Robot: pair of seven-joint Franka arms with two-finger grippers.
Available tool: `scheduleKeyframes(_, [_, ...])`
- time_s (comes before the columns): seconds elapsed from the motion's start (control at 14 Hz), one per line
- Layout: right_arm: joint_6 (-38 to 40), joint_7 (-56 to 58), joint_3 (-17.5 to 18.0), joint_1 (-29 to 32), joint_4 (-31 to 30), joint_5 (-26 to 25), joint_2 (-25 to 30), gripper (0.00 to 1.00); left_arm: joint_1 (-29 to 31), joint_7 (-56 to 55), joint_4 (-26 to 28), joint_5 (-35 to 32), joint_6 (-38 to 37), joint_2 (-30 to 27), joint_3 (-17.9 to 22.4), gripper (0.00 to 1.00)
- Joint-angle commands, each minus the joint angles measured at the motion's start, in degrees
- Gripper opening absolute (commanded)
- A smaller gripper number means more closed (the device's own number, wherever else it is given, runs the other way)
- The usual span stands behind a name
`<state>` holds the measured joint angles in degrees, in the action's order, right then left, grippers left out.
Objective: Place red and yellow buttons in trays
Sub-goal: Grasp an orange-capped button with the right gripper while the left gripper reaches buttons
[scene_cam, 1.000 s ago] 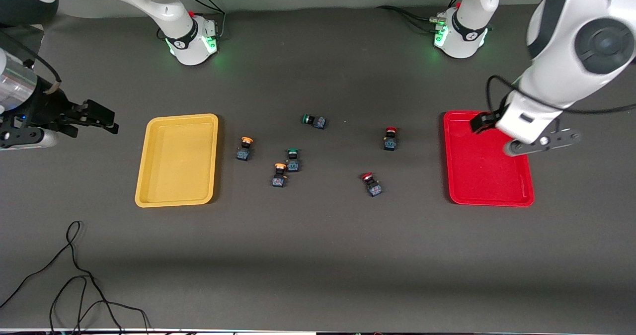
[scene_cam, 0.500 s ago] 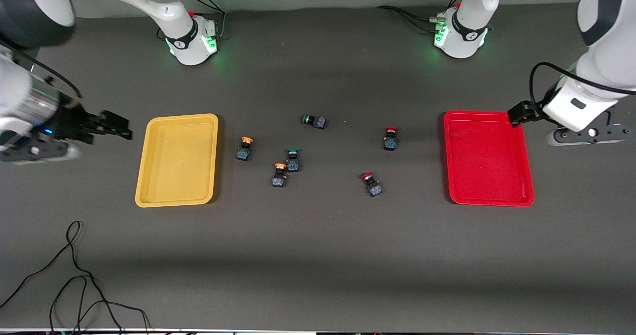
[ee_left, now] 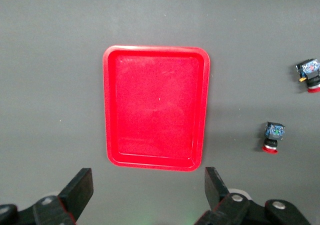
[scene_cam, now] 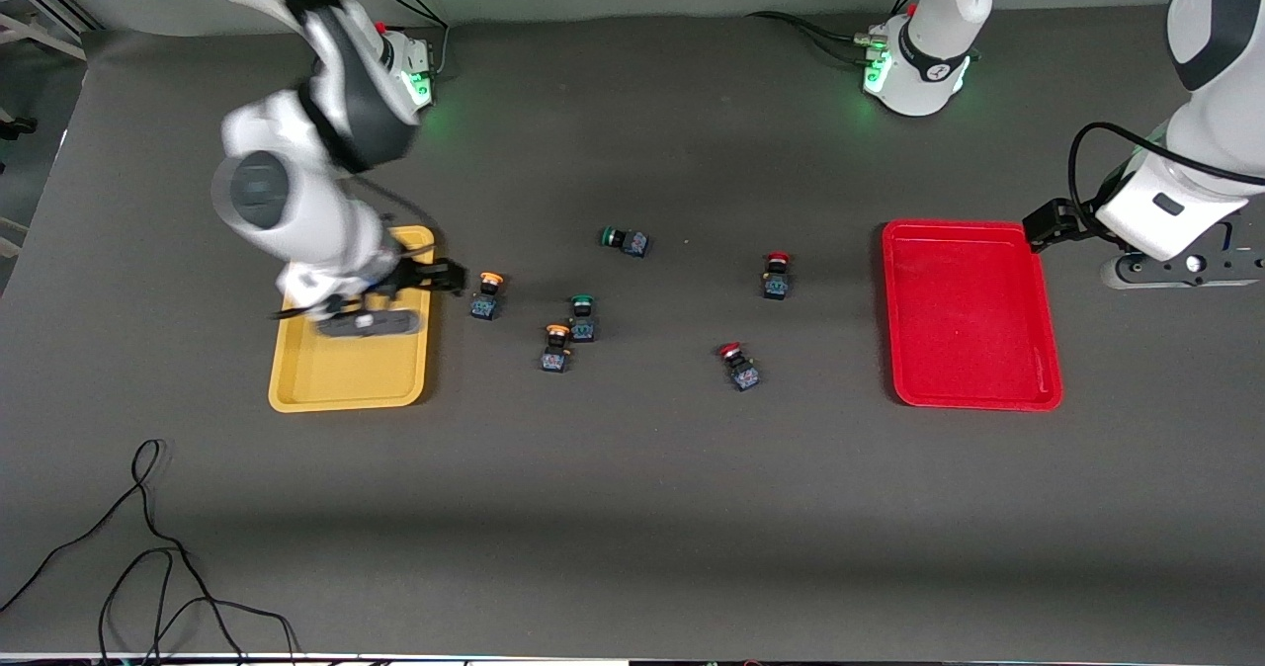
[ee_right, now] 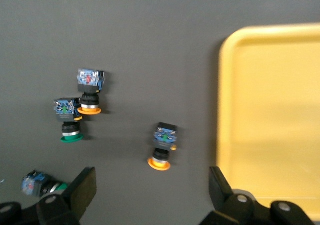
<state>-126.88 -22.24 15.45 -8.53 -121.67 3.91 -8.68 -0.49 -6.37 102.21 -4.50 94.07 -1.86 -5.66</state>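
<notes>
I will next use my left gripper to grab a red-capped button by its black body (scene_cam: pixel 776 283) (ee_left: pixel 274 131).
Two yellow-capped buttons lie beside the yellow tray (scene_cam: pixel 346 374): one (scene_cam: pixel 486 293) close to it, one (scene_cam: pixel 556 347) nearer the camera. Two red-capped buttons (scene_cam: pixel 776 275) (scene_cam: pixel 738 366) lie between the middle and the red tray (scene_cam: pixel 973 350). My right gripper (scene_cam: pixel 442 276) is open over the yellow tray's rim, next to the first yellow button (ee_right: pixel 162 147). It is empty in its wrist view (ee_right: pixel 152 190). My left gripper (scene_cam: pixel 1048 223) is open and empty (ee_left: pixel 147 190) over a corner of the red tray (ee_left: pixel 111 110).
Two green-capped buttons lie among the others, one (scene_cam: pixel 583 317) touching the nearer yellow button, one (scene_cam: pixel 625 240) on its side toward the bases. A black cable (scene_cam: pixel 148 557) lies near the front edge at the right arm's end.
My right arm has swung in from left of the yellow tray to over it, beside a yellow button. My left arm has drawn back off the red tray to its corner.
</notes>
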Motion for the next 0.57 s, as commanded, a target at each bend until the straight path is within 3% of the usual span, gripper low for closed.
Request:
scheduleKeyframes(0.0, [-11.08, -1.32, 0.37, 0.71, -6.56, -0.31, -3.77, 1.0, -1.27, -4.24, -0.17, -0.59, -1.43, 1.07, -1.54, 0.99])
scheduleKeyframes(0.29, [-16.2, -2.46, 0.37, 0.62, -6.74, -0.4, -11.52, 1.0, -4.33, -18.29, 1.14, 0.11, 2.33, 7.9, -8.22, 0.99])
scheduleKeyframes(0.5, [-16.91, -2.9, 0.28, 0.53, -6.56, -0.4, -13.55, 0.98, -8.47, -24.29, 7.72, 0.11, 12.42, 11.0, -10.59, 0.98])
